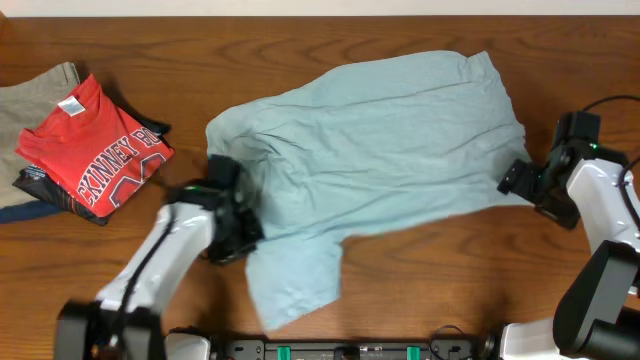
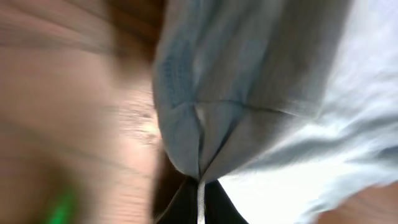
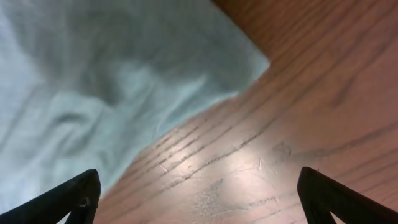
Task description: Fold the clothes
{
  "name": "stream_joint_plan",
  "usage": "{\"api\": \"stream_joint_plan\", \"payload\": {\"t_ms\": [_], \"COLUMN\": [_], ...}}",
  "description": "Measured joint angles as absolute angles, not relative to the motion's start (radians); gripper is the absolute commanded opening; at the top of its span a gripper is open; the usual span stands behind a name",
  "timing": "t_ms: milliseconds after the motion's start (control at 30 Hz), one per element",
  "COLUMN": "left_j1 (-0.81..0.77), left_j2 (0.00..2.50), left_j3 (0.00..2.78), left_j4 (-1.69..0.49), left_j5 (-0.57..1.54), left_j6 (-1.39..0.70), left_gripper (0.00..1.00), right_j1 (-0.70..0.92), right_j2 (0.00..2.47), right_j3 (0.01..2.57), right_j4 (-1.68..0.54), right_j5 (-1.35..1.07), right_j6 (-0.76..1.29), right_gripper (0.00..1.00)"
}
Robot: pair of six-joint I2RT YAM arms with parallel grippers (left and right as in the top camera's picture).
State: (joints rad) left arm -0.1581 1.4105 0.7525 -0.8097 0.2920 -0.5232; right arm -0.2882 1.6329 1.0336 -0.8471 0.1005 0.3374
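Observation:
The right gripper grabs the nearest bottom corner of the clothes next, to stretch out and fold the clothes (image 1: 380,140).
The clothes (image 1: 380,140), a pale light-blue garment, lie spread and wrinkled across the middle of the wooden table (image 1: 450,280). My left gripper (image 1: 245,225) sits at the garment's left edge, above a flap that hangs toward the front. In the left wrist view, the left gripper (image 2: 200,193) is shut on a pinched fold of the clothes (image 2: 249,93), which rise from between the dark fingers. My right gripper (image 1: 515,180) is at the garment's right edge. In the right wrist view, the right gripper (image 3: 199,186) stands open over bare wood, with a corner of the clothes (image 3: 93,81) just ahead and left.
A folded red T-shirt with white lettering (image 1: 100,150) lies at the far left, on top of a beige-grey garment (image 1: 30,95) and a dark piece (image 1: 30,185). The table's front edge runs just below the garment's hanging flap.

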Motion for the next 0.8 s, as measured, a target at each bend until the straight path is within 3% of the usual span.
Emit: {"api": "stream_joint_plan", "payload": {"t_ms": [400, 700, 800], "left_j1": [-0.087, -0.087, -0.087], "left_j2": [1.329, 1.329, 1.329], "left_j3": [0.752, 0.752, 0.752], "left_j4": [-0.869, -0.873, -0.872], "left_j5": [0.285, 0.285, 0.285], "left_j6": [-0.49, -0.489, -0.489], "left_gripper": [0.06, 0.06, 0.06], "right_j1": [-0.288, -0.289, -0.289], "right_j2": [1.633, 1.625, 1.625], "right_j3": [0.862, 0.801, 0.8], "right_j4": [-0.712, -0.567, -0.54], "right_j5": [0.101, 0.113, 0.133], "right_j6": [0.432, 0.476, 0.484], "right_gripper": [0.95, 0.87, 0.79]}}
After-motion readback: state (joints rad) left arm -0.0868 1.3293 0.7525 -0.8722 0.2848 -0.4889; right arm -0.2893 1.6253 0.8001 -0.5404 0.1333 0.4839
